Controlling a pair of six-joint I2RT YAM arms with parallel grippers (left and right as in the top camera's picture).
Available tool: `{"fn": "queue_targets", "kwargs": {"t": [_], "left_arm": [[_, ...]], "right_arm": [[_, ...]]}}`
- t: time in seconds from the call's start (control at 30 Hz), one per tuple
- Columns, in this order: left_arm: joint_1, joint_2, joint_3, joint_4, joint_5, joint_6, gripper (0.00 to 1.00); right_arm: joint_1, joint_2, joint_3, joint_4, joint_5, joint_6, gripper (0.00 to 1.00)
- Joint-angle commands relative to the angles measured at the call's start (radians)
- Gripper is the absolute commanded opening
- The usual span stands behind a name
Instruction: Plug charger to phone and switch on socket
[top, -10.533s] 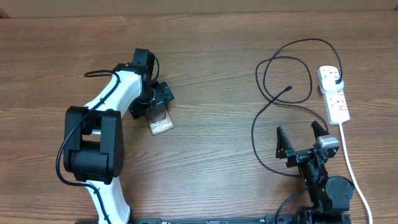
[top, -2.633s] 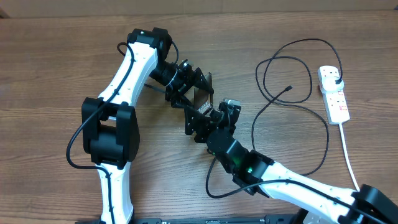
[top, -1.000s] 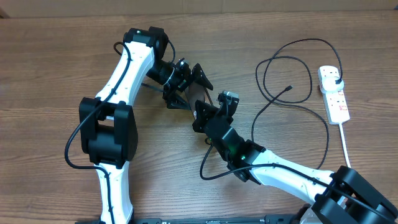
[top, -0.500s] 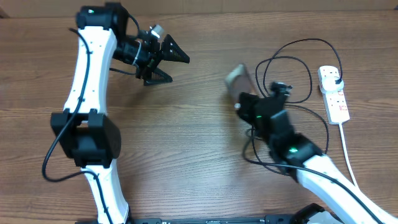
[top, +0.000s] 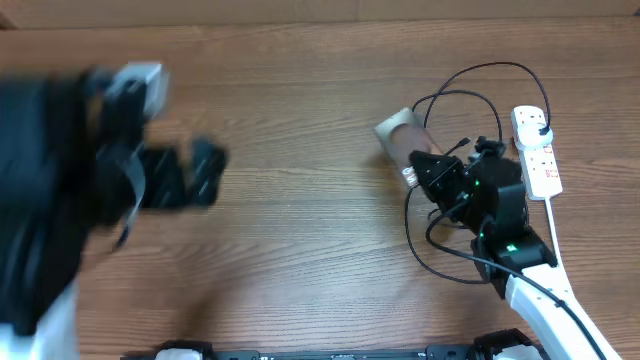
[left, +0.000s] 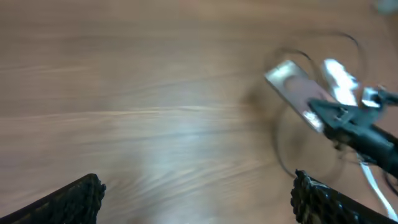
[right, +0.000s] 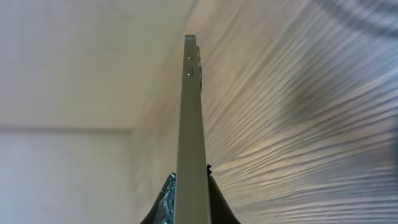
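The free long side (top: 392, 149) (left: 286, 94) of the phone is away from my right gripper. My left gripper should grab the phone there next, so the phone's end stays free to plug in the charger.
My right gripper (top: 418, 168) is shut on the phone (top: 398, 132), which it holds by one end off the table, glossy screen up. In the right wrist view the phone (right: 191, 118) stands edge-on between the fingers (right: 219, 200). The charger's thin black cable (top: 428, 108) loops just right of the phone. Its connector tip (top: 465, 142) lies inside the loop and its plug (top: 541, 127) sits in the white socket (top: 537, 158). My left gripper (left: 199, 200) is open and empty, far to the left. It is motion-blurred in the overhead view (top: 195, 172).
The socket's white cord (top: 560, 250) runs down the right side toward the front edge. The black cable also curls over the table beside my right arm (top: 505, 235). The left wrist view shows the phone (left: 291, 82) and right gripper (left: 348, 118) in the distance.
My right gripper has carried the phone from the table's middle to the right, beside the cable loop. The left arm let go and swung back to the far left, still moving.
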Motion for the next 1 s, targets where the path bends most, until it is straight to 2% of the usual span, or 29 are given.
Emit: {"fn": "queue_targets", "kwargs": {"t": [0.0, 0.1, 0.17, 0.27, 0.3, 0.43, 0.5, 0.7, 0.83, 0.97], "left_arm": [[0.052, -0.135, -0.332, 0.188, -0.067, -0.100, 1.00], [0.061, -0.223, -0.631, 0.446, 0.090, -0.196, 1.00], [0.061, -0.239, -0.813, 0.640, 0.255, -0.288, 1.00], [0.055, -0.203, -1.057, 0.990, 0.543, -0.478, 1.00], [0.051, -0.171, -1.139, 1.143, 0.639, -0.582, 1.00], [0.022, -0.024, -1.308, 1.579, 0.814, -0.904, 1.00], [0.001, 0.044, -1.336, 1.712, 0.856, -1.005, 1.00], [-0.093, 0.185, -1.337, 1.845, 0.850, -1.181, 1.00], [-0.133, 0.224, -1.337, 1.851, 0.845, -1.264, 1.00], [-0.139, 0.228, -1.337, 1.851, 0.841, -1.327, 0.94]], "right_arm": [[-0.001, -0.025, -0.034, 0.105, -0.159, 0.075, 0.04], [-0.001, -0.024, -0.035, 0.111, -0.182, 0.093, 0.04], [-0.001, -0.024, -0.035, 0.114, -0.212, 0.110, 0.04], [0.004, -0.023, -0.035, 0.114, -0.223, 0.165, 0.04], [0.010, -0.020, -0.035, 0.114, -0.214, 0.197, 0.04], [0.058, 0.011, -0.035, 0.123, -0.165, 0.383, 0.04], [0.099, 0.040, -0.035, 0.159, -0.139, 0.451, 0.04], [0.234, 0.148, -0.035, 0.354, -0.042, 0.567, 0.04], [0.298, 0.216, -0.035, 0.431, 0.004, 0.633, 0.04], [0.347, 0.260, -0.035, 0.549, 0.046, 0.635, 0.04]]}}
